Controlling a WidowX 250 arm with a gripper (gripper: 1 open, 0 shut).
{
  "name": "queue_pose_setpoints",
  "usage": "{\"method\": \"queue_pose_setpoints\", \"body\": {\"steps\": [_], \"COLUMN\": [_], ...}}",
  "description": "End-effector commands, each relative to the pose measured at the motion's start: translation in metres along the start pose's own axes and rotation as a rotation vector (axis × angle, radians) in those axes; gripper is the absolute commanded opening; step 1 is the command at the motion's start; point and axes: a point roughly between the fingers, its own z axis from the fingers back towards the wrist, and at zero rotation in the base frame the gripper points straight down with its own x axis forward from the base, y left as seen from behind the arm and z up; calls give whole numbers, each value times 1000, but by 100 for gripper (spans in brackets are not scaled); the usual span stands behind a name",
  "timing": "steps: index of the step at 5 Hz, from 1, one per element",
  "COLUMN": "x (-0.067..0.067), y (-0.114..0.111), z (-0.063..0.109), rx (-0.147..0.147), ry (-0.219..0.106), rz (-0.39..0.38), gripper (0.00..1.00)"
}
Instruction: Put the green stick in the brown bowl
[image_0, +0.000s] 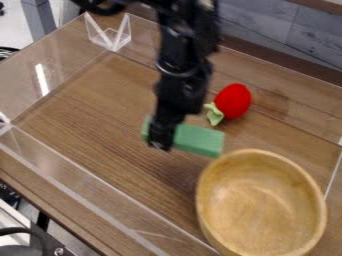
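Note:
The green stick (203, 141) is still short of the brown bowl's near rim (214, 170) and would miss if I opened now. My gripper should first move the stick toward the bowl.
The green stick (203, 141) is a flat green block held at its left end by my gripper (166, 138), which points straight down from the black arm. The block sticks out to the right, just above the wooden table. The brown bowl (258, 155) is a large light-wood bowl at the lower right, with nothing visible inside it. Its far-left rim lies right by the stick's free end. The gripper's fingertips are partly hidden by the block.
A red strawberry toy (234, 98) with green leaves lies just behind the stick, right of the arm. Clear plastic walls (80, 170) ring the wooden table, and a small clear stand (110, 35) sits at the back left.

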Motion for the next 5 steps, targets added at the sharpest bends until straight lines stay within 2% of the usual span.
{"method": "queue_pose_setpoints", "body": {"steps": [1,2,3,5], "x": [29,35,44,43], "y": [-14,-21,-26,-27], "z": [12,16,13,12], "rx": [50,61,68,81], "ry": [-31,-36,-43,-72], "rz": [-18,-14,-11,8], "gripper": [0,0,0,0]}}
